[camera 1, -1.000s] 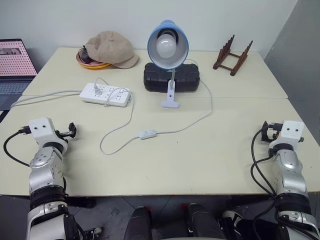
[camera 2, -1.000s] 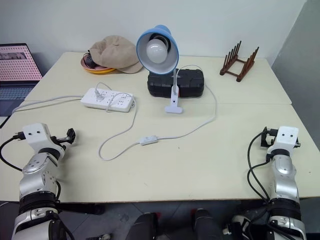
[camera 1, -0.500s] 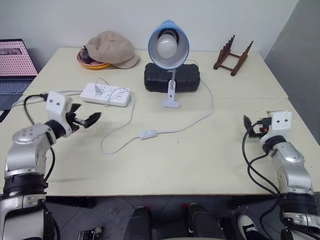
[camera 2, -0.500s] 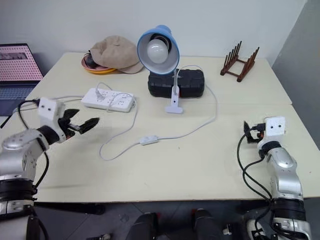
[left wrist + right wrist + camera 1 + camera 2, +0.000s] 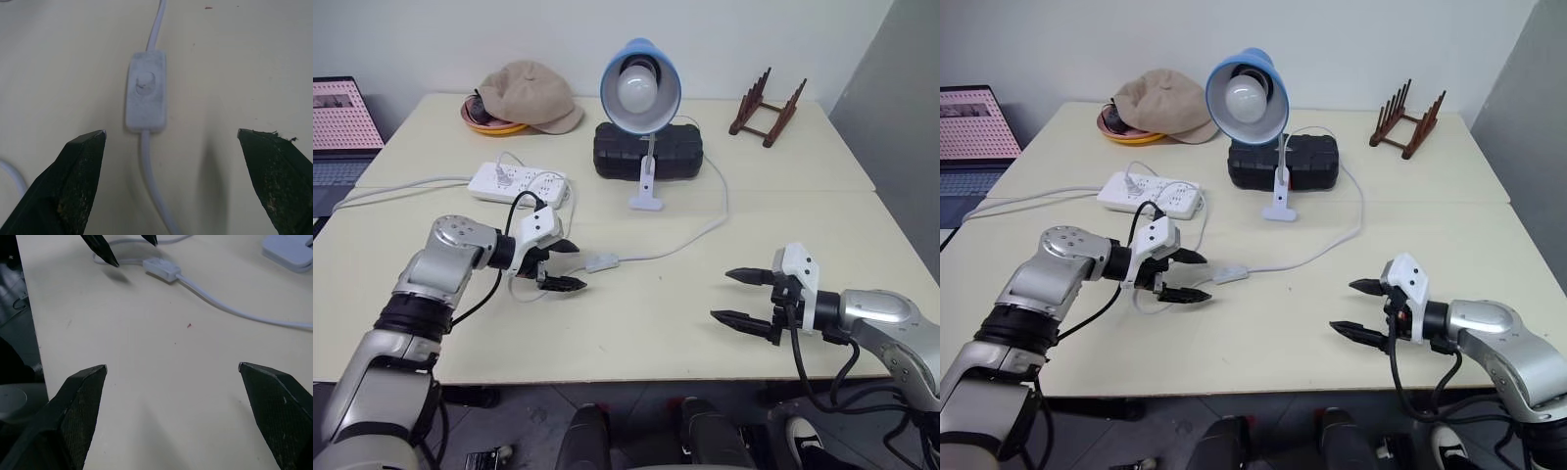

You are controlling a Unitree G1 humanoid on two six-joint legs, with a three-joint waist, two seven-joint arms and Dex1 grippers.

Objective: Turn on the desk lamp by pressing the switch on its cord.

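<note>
Next, my left gripper grabs the small white switch by its flat long sides, since the cord runs out of both ends of it.
The desk lamp, with a light-blue shade, a white bulb and a small white base, stands unlit at the middle back of the table. Its thin white cord runs forward and left to the small white switch. My left gripper is open just left of the switch and points at it. In the left wrist view the switch lies flat between and beyond the spread fingers, untouched. My right gripper is open over bare table to the right, pointing left, with nothing in it. The switch lies far ahead of it.
A white power strip lies behind my left gripper, with its cable running left. A black case sits behind the lamp. A tan hat on an orange plate, a wooden rack and a laptop line the back and left.
Both arms have swung inward from the table's sides. The left gripper moved right up to the switch and turned toward it. The right gripper moved left, now pointing across the table.
</note>
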